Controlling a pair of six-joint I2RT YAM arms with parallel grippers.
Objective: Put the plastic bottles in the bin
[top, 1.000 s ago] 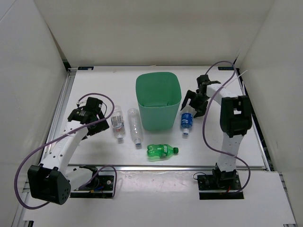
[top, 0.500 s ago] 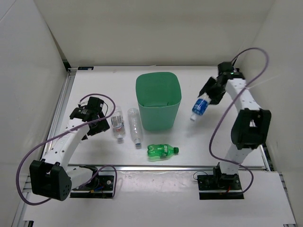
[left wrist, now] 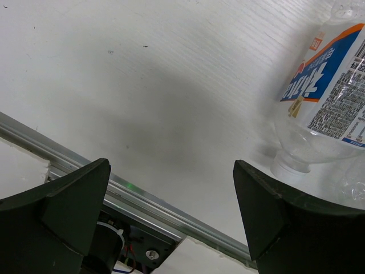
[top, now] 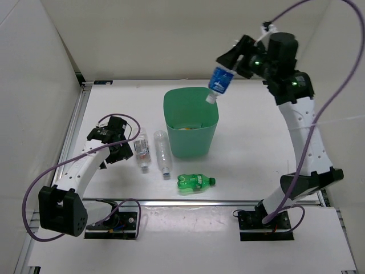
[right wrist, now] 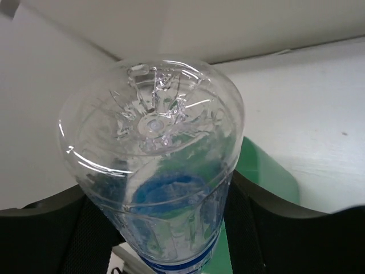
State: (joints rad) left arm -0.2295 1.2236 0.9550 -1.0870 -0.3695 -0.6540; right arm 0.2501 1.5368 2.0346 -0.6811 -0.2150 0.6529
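Observation:
The blue-label bottle (top: 218, 81) hangs tilted at the bin's rim, so my right gripper keeps hold of it for now. It should move about 7 cm to the left and about 5 cm down, until the bottle is over the bin's open middle, before letting go.
The mint-green bin (top: 191, 140) stands at the table's middle. My right gripper (top: 231, 65) is shut on the blue-label bottle (top: 218, 81) and holds it cap-down, tilted, above the bin's far right rim; its clear base fills the right wrist view (right wrist: 154, 154). Something orange (top: 183, 128) lies inside the bin. Two clear bottles (top: 142, 149) (top: 163, 151) lie side by side left of the bin. The green soda bottle (top: 194, 182) lies in front of the bin. My left gripper (top: 121, 149) is open and empty, just left of the clear bottles; one of them shows in its view (left wrist: 325, 103).
White walls enclose the table on three sides. A metal rail (top: 199, 201) runs along the near edge and shows in the left wrist view (left wrist: 142, 200). A purple cable (top: 45, 177) loops beside the left arm.
My right gripper has lifted the blue-label bottle from the table right of the bin and carried it up and left over the bin's rim. My left gripper has shifted slightly toward the clear bottles.

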